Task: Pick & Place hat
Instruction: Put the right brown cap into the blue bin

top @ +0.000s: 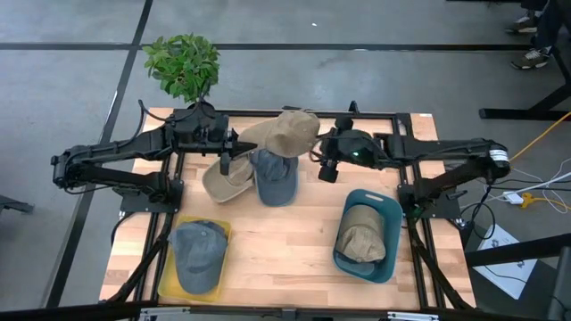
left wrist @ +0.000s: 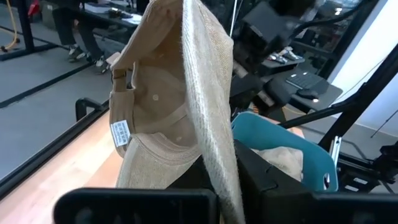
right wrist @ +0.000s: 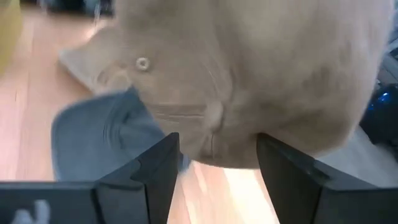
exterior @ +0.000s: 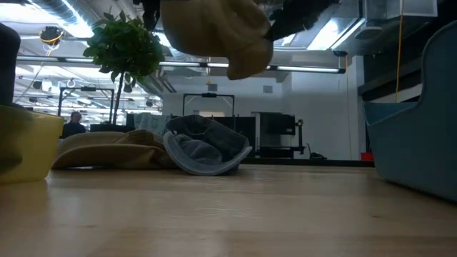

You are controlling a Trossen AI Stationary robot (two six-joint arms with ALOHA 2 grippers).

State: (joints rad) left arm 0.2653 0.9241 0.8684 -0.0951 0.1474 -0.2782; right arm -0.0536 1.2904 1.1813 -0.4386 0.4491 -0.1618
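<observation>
My right gripper grabs the tan cap by its top button next, to place it in the teal bin.
A tan cap [top: 285,132] hangs in the air over the table's far middle, and it shows at the top of the low view as the tan cap [exterior: 214,32]. My left gripper [top: 234,145] is shut on it from the left. My right gripper [top: 327,166] is open, just right of the cap. In its wrist view, my right gripper [right wrist: 217,165] has a finger on either side of the crown's top button [right wrist: 214,115]; whether they touch it I cannot tell. A blue cap [top: 275,178] and another tan cap [top: 225,183] lie on the table below. My left gripper [left wrist: 214,186] pinches the tan cap's brim [left wrist: 202,124] between its two fingers, with the brim standing on edge. It comes in roughly level from the table's left. The cap is lifted clear of the table, and its hollow inside with a white label [left wrist: 121,132] faces the wrist camera.
A yellow tray [top: 169,283] at the near left holds a blue cap [top: 198,257]. A teal bin [top: 393,214] at the near right holds a tan cap [top: 361,236]. A potted plant [top: 183,64] stands at the far left edge. Bare wood shows in the near middle.
</observation>
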